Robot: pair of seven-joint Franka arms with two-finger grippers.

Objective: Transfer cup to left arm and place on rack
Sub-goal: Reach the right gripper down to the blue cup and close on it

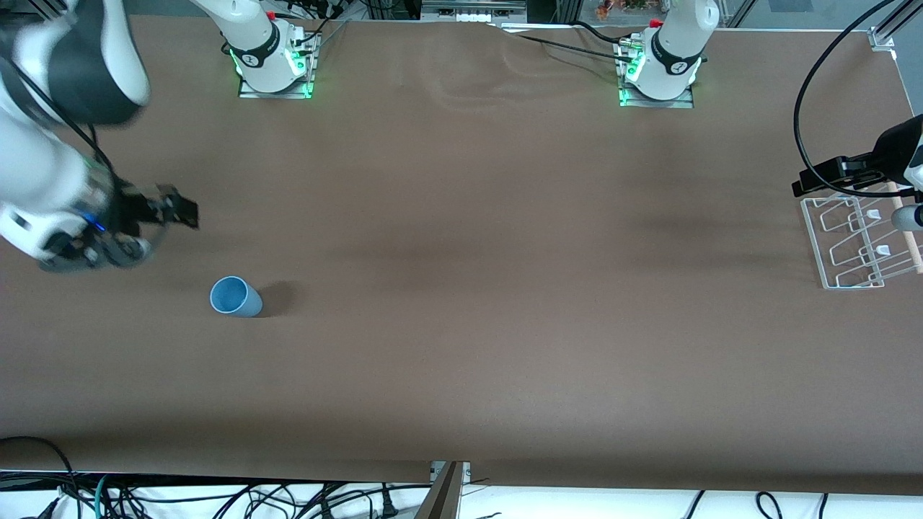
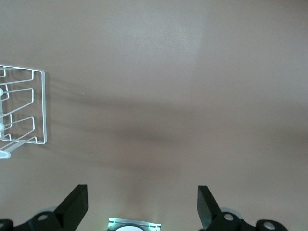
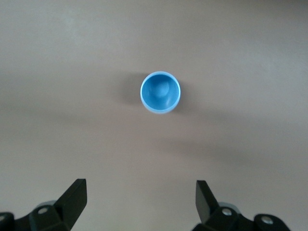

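Observation:
The light-blue cup's base should stay free for the left arm to take. I should next pinch the cup by its rim with my right gripper.
The light-blue cup stands upright, mouth up, on the brown table toward the right arm's end; it also shows in the right wrist view. My right gripper is open and empty above the table beside the cup, apart from it; its fingers stand wide apart in its wrist view. The rack sits at the left arm's end and shows in the left wrist view. My left gripper is open and empty above the bare table beside the rack.
The two arm bases stand on the table edge farthest from the front camera. A black cable loops above the table near the left arm. Loose cables lie below the table's near edge.

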